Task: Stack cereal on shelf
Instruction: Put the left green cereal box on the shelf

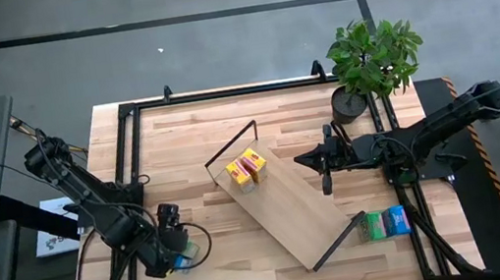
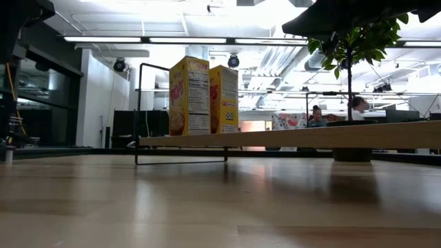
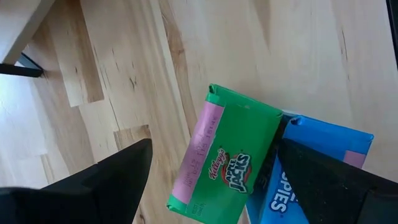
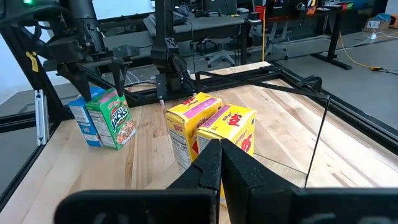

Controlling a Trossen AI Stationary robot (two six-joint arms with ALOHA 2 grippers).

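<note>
My left gripper will next grab the green cereal box (image 3: 199, 152) by its broad front and back, then stack it on the shelf.
Two yellow cereal boxes (image 1: 247, 170) (image 2: 203, 96) stand upright on the far end of the light-wood shelf (image 1: 289, 204), which lies slantwise across the table. A green cereal box (image 3: 230, 155) and a blue one (image 3: 311, 155) stand side by side on the tabletop at the near left (image 4: 102, 118). My left gripper (image 3: 214, 149) (image 1: 174, 243) hovers open over them, pointing down, one finger on each side of the green box. My right gripper (image 4: 221, 149) (image 1: 301, 160) is shut and level above the shelf, facing the yellow boxes.
Another green and blue pair of boxes (image 1: 387, 224) lies on the table by the shelf's near wire end. A potted plant (image 1: 368, 63) stands at the far right corner. A black frame (image 1: 129, 158) rims the tabletop. Bare wood lies between the left boxes and the shelf.
</note>
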